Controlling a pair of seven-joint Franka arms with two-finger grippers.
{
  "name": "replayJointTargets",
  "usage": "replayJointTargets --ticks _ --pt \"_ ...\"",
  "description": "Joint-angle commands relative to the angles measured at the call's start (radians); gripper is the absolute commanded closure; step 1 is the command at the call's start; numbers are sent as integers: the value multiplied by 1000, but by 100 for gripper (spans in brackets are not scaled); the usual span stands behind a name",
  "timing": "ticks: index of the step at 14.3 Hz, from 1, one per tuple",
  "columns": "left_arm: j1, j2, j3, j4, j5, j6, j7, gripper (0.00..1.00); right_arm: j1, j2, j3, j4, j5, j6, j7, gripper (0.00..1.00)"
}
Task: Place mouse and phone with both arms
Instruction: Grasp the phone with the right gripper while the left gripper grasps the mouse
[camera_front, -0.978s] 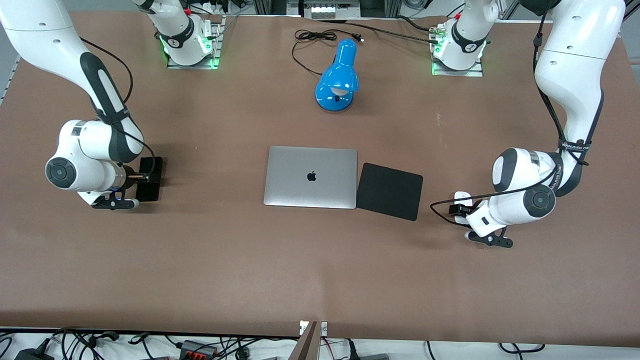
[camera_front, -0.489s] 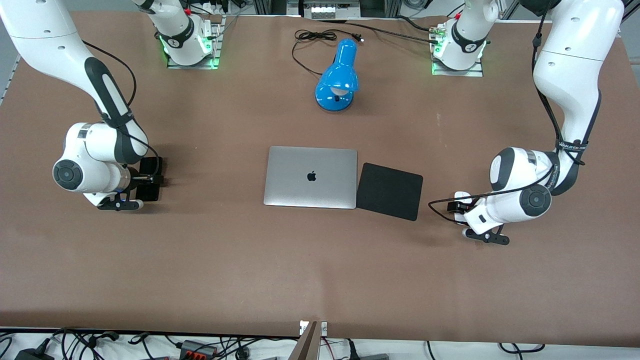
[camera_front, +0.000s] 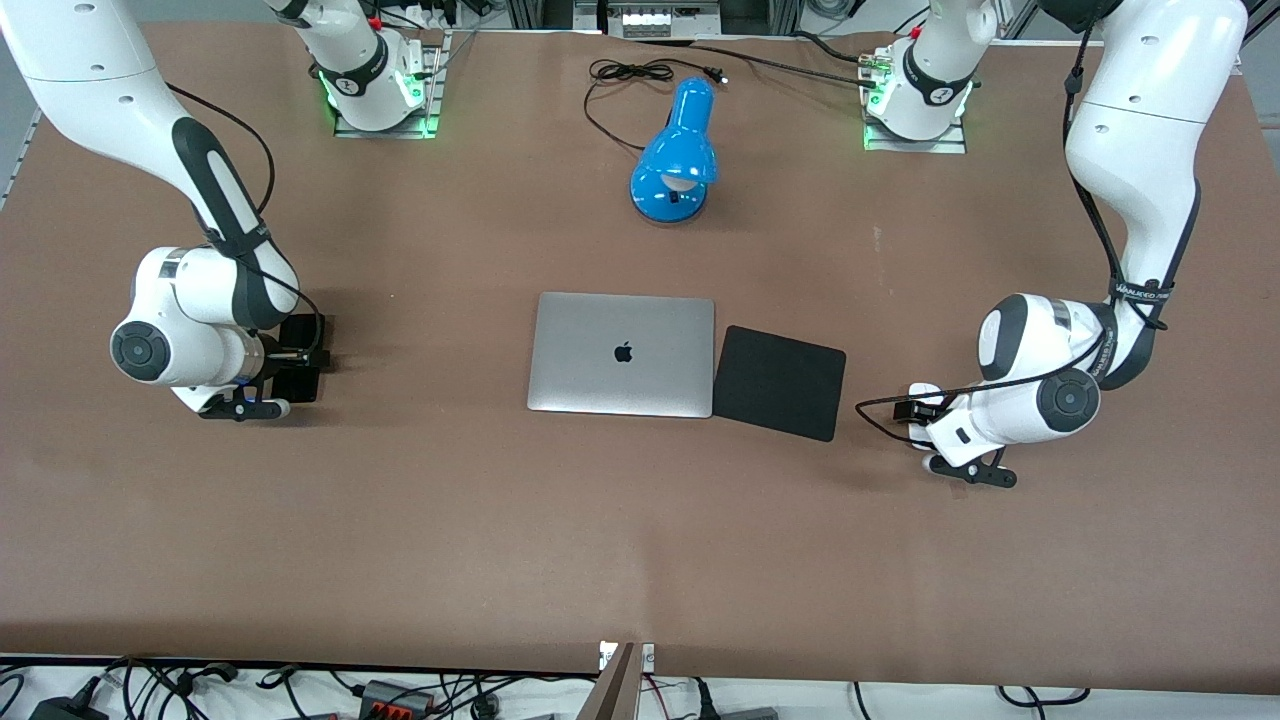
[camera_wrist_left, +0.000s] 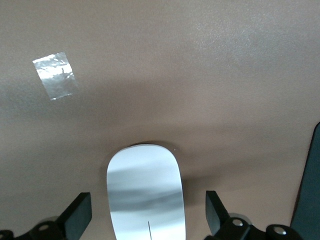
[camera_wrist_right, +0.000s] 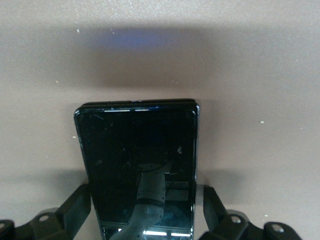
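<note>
My right gripper should close on the black phone now, as my fingers are low beside its long sides, close to the table. Closing now would hold it.
The white mouse (camera_wrist_left: 145, 190) lies on the brown table between the fingers of my left gripper (camera_wrist_left: 148, 220), which is open, with a gap on each side. In the front view only the mouse's edge (camera_front: 925, 391) shows under the left gripper (camera_front: 922, 410), beside the black pad toward the left arm's end. The black phone (camera_wrist_right: 137, 160) lies flat on the table between the open fingers of my right gripper (camera_wrist_right: 147, 210), which stand close to its long sides. In the front view the phone (camera_front: 300, 330) is partly hidden under the right gripper (camera_front: 298, 362).
A closed silver laptop (camera_front: 622, 353) sits mid-table with a black mouse pad (camera_front: 780, 382) beside it; the pad's edge shows in the left wrist view (camera_wrist_left: 309, 200). A blue lamp (camera_front: 677, 160) with its cable lies nearer the bases. A tape patch (camera_wrist_left: 55, 75) is on the table.
Both wrists have shifted slightly and settled lower over their objects. The mouse and phone have not moved.
</note>
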Motion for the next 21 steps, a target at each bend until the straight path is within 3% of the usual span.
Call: replayJointTargets --ticks 1,2,3,7,9,12,15,18,21 --pt "7 -30 -2 -40 25 11 17 0 -3 -1 9 -10 1 4 4 0" --pt "7 -30 -2 -45 25 12 17 0 -3 2 10 -11 1 1 4 1" --pt "7 -30 -2 -45 25 12 17 0 -3 2 9 -11 1 1 4 8" --pt "9 -30 -2 -54 25 14 17 0 -3 -1 10 -11 1 -8 -13 52" --pt "9 -30 -2 -54 25 14 17 0 -3 -5 10 -10 0 -31 -34 63" --pt "9 -30 -2 -54 25 17 17 8 -1 -31 10 -5 0 -51 -56 68" --pt "9 -28 -2 -54 25 17 18 24 -1 -97 56 16 1 -141 -42 70" --pt "7 -30 -2 -54 25 17 18 37 -1 -120 125 62 29 -200 16 70" --pt "7 -31 -3 -50 25 11 17 41 2 -107 214 66 32 -184 178 70"
